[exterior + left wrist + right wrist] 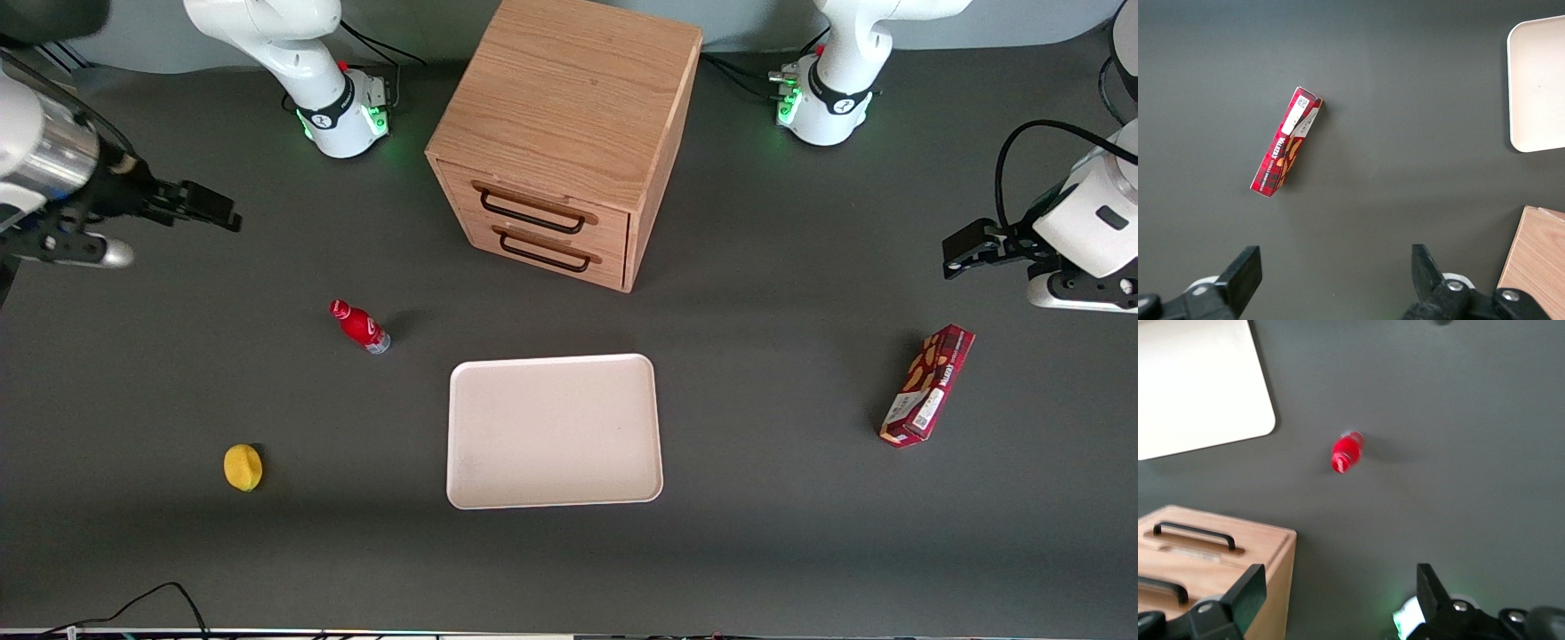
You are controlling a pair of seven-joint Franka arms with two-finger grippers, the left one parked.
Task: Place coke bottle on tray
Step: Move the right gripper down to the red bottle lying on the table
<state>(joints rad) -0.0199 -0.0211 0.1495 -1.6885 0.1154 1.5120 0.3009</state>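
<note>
The right gripper grabs the coke bottle by its red cap [340, 308] next, to set the bottle on the tray [554, 430].
The coke bottle [359, 326], small and red with a red cap and a clear base, stands on the dark table between the drawer cabinet and the lemon, apart from the tray. It also shows in the right wrist view [1347, 453]. The cream-white tray [554, 430] lies flat in front of the cabinet, nearer the front camera; a corner of it shows in the right wrist view [1198, 383]. My right gripper [209, 207] hangs high above the table at the working arm's end, well away from the bottle. It is open and empty [1341, 597].
A wooden two-drawer cabinet [569, 133] stands at the table's middle, farther from the camera than the tray. A yellow lemon [243, 467] lies nearer the camera than the bottle. A dark red snack box [927, 384] lies toward the parked arm's end.
</note>
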